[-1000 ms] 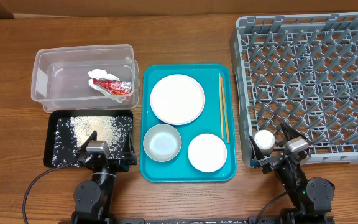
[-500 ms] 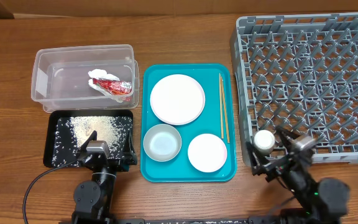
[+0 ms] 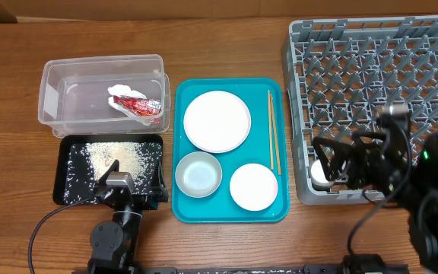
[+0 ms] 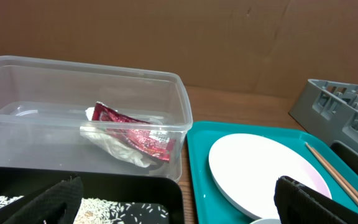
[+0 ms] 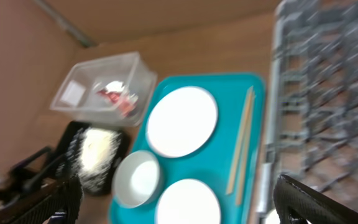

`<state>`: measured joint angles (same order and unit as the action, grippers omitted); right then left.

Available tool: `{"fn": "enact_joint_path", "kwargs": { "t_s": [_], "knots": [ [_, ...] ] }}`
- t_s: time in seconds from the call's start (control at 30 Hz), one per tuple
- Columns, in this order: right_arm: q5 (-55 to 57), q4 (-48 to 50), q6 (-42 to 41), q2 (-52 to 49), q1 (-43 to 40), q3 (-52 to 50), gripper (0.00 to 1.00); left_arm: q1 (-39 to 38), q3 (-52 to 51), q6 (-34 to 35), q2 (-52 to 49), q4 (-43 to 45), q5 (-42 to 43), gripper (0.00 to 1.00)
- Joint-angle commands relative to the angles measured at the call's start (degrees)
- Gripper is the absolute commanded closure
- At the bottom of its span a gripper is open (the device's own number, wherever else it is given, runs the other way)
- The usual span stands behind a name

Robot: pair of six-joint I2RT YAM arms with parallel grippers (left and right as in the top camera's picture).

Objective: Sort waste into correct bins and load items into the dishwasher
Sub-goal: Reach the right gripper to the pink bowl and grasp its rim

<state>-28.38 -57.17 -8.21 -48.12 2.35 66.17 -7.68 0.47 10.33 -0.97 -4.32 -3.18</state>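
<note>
The robot's right gripper should next grab the bowl nearer the grey rack's body by the bowl's rim, so the bowl can be loaded into the rack.
The red-and-white wrapper with tissue [image 3: 135,104] lies in the clear tub [image 3: 52,95]; it also shows in the left wrist view [image 4: 132,138]. Rice grains [image 3: 111,157] lie in the black tray [image 3: 67,179]. On the teal tray [image 3: 230,211] are the white plate [image 3: 217,121], two bowls [image 3: 198,173] [image 3: 253,186] and the chopsticks [image 3: 274,131]. The small white cup [image 3: 319,175] sits in the front-left corner of the grey rack [image 3: 379,46]. My right gripper [image 3: 339,161] is open and empty, raised just right of the cup. My left gripper [image 3: 130,185] is open and empty at the black tray's front edge.
The teal tray stands between the bins on the left and the rack on the right. A brown cardboard wall [image 4: 229,37] stands behind the table. In the blurred right wrist view the plate [image 5: 182,121], the bowls and the chopsticks [image 5: 241,146] lie below my jaws.
My right arm has risen over the rack's front-left part. The cup has stayed at the rack's corner. The left arm has not moved.
</note>
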Motion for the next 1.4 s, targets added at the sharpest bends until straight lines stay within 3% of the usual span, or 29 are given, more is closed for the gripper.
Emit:
{"fn": "enact_joint_path", "kwargs": {
  "t_s": [0.0, 0.2, 0.47, 0.63, 0.8, 0.87, 0.93, 1.07, 1.3, 1.37],
  "knots": [
    [-6.7, -3.0, -2.1, -4.7, 1.6, 1.4, 0.0, -0.2, -0.2, 0.0, 0.2, 0.1, 0.2, 0.0],
    [4.5, -11.1, -4.1, -14.6, 14.7, 1.3, 0.05, -0.2, -0.2, 0.0, 0.2, 0.1, 0.2, 0.0],
    [21.7, -7.3, -13.6, -29.5, 32.0, 1.3, 0.2, -0.2, -0.2, 0.0, 0.2, 0.1, 0.2, 0.0],
    [29.2, -5.7, -16.0, -38.9, 32.8, 1.2, 0.23, -0.2, -0.2, 0.0, 0.2, 0.1, 0.2, 0.0],
    [28.0, -1.6, -11.1, -45.7, 31.5, -0.6, 0.25, -0.2, -0.2, 0.0, 0.2, 0.1, 0.2, 0.0],
    [28.3, -0.4, -11.1, -47.8, 31.5, -1.9, 0.33, -0.2, -0.2, 0.0, 0.2, 0.1, 0.2, 0.0],
    [27.2, 0.2, -11.1, -49.1, 31.5, -2.8, 0.49, -0.2, -0.2, 0.0, 0.2, 0.1, 0.2, 0.0],
    [26.8, -0.1, -10.8, -49.3, 31.5, -2.9, 0.59, -0.2, -0.2, 0.0, 0.2, 0.1, 0.2, 0.0],
    [26.6, -0.1, -10.8, -49.3, 31.7, -4.0, 0.61, -0.2, -0.2, 0.0, 0.2, 0.1, 0.2, 0.0],
    [26.4, 0.5, -10.9, -49.3, 31.7, -5.2, 0.73, -0.2, -0.2, 0.0, 0.2, 0.1, 0.2, 0.0]
  ]
}}
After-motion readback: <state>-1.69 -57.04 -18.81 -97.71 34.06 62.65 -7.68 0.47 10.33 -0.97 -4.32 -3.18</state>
